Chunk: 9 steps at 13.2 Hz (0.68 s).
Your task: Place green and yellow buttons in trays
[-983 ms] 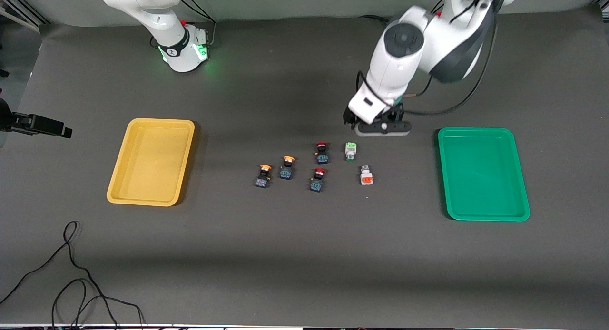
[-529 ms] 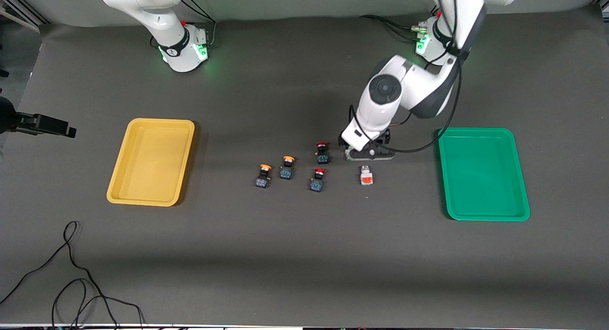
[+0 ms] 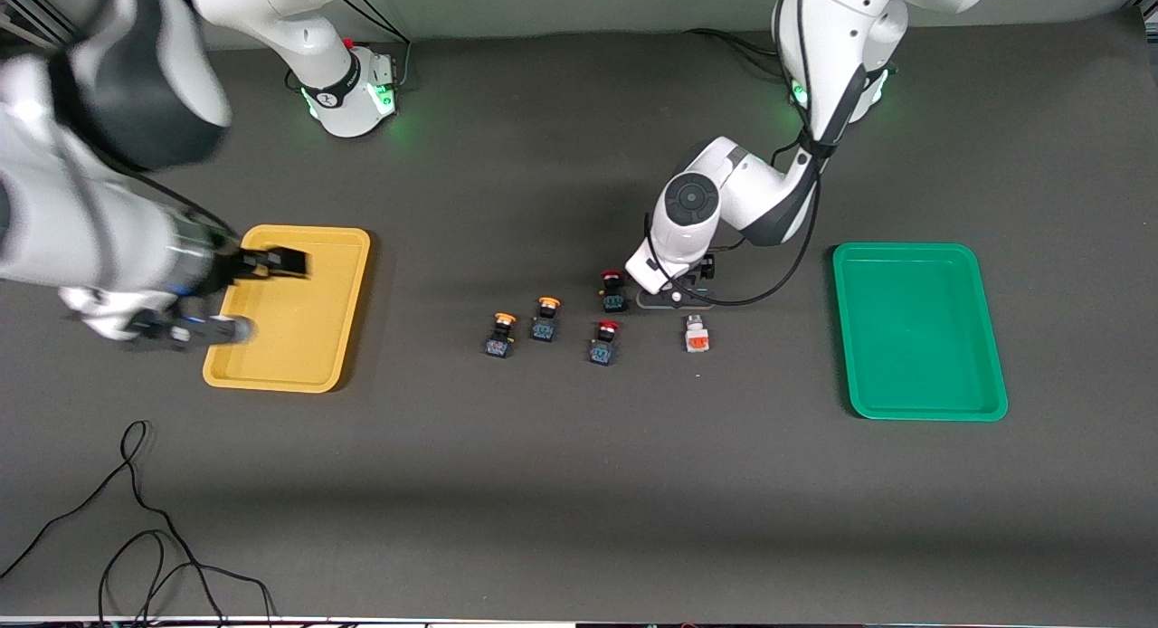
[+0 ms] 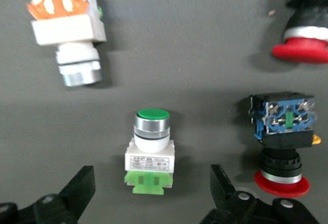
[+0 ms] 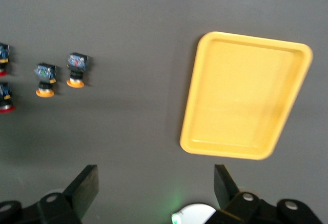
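The yellow-capped button needs to go in the yellow tray (image 3: 271, 381). My right gripper should next grab the button by its block-shaped body (image 3: 498, 347) and then place it there.
The green button (image 4: 148, 152), white-bodied with a green cap, lies on the table between the open fingers of my left gripper (image 4: 151, 190), untouched. In the front view the left gripper (image 3: 674, 297) sits low over it and hides it. Two yellow-capped buttons (image 3: 500, 333) (image 3: 545, 318) lie nearer the yellow tray (image 3: 271, 381); they also show in the right wrist view (image 5: 45, 79) (image 5: 77, 69). The green tray (image 3: 923, 415) is empty at the left arm's end. My right gripper (image 3: 260, 271) hangs high by the yellow tray (image 5: 246, 96), open and empty (image 5: 156, 188).
Two red-capped black buttons (image 3: 612, 290) (image 3: 604, 341) lie beside the left gripper, one close to a finger (image 4: 284, 137). A white button with an orange block (image 3: 696, 336) lies nearer the camera. A black cable (image 3: 136, 519) trails at the front corner.
My left gripper has come down and toward the camera, from above the table to straddling the green button. My right arm has swung into view over the yellow tray's end.
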Available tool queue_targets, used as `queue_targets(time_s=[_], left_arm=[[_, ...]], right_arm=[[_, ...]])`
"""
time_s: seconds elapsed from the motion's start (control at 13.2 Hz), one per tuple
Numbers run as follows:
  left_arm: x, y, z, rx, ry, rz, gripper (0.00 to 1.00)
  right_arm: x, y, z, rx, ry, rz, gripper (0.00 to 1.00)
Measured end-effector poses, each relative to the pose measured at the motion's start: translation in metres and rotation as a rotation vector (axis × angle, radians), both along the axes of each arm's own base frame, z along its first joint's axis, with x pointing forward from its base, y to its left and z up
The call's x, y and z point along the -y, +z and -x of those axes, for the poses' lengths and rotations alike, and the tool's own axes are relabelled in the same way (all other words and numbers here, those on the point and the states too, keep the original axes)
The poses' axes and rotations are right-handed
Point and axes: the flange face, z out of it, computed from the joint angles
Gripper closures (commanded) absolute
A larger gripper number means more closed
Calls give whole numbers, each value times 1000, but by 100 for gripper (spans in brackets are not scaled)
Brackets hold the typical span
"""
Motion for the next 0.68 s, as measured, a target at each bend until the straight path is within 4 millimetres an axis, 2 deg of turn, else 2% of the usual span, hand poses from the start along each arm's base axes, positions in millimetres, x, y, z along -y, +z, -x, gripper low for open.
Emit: queue_targets(time_s=[0.15,0.23,0.3,0.38,0.61,0.68], left_arm=[[2,-11,4,-6,-5,-3,52],[1,-15,4,-8,-3,-5,66],[0,-16,3,-9,-1,-7,76],[-1,-16,2,-7,2,-7,80],[-2,-12,-3,-1,13,-5,81],[-1,-4,-8,0,23,-6,81]], right_arm=[[-26,-39,-2,4,-2,12,0],[-37,-58,-3,4,5,15,0],[-49,-77,-3,1,10,21,0],[-62,-94,-3,2,13,26,0],[-102,-152,-8,30,-18,47,0],[-115,-171,-9,43,-36,54,0]])
